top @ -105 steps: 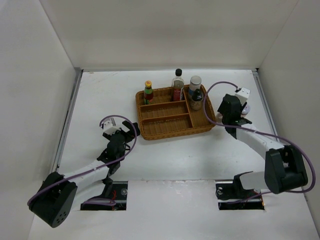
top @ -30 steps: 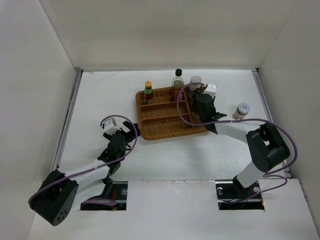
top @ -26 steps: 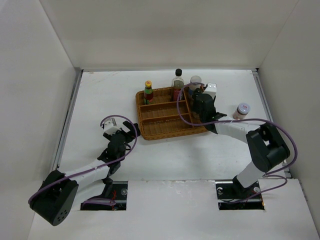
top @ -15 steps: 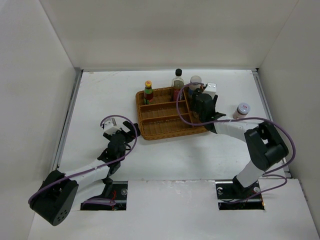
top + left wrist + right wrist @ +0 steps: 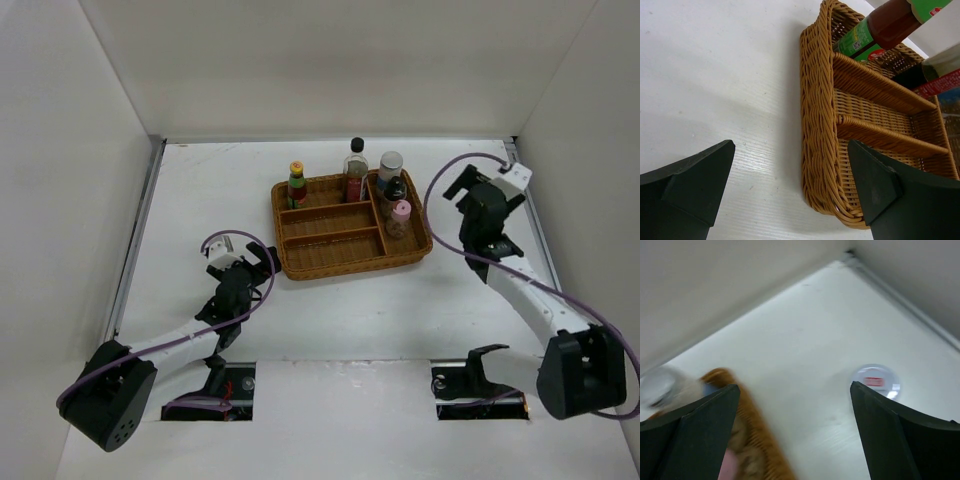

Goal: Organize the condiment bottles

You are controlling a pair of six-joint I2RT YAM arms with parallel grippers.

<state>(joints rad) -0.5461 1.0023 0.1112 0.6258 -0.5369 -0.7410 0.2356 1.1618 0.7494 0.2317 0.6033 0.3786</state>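
My right gripper should next grab the pale-lidded jar's red-labelled lid, so that the jar's base stays free to stand beside the pink-capped jar.
The condiment bottles stand in the brown wicker tray. A yellow-capped red sauce bottle is at its back left, a black-capped clear glass bottle at the back middle. The right compartment holds a grey-lidded jar, a dark-capped jar and a pink-capped jar. One pale-lidded jar with a red label stands on the table right of the tray, below my open, empty right gripper. My left gripper is open and empty by the tray's near left corner.
White walls close the table at the back and both sides, with a metal strip along the right edge near my right arm. The tray's two long middle compartments hold nothing.
My right gripper opened, left the pink-capped jar in the tray's right compartment, and swung right, away from the tray, over the pale-lidded jar. The left arm has not moved.
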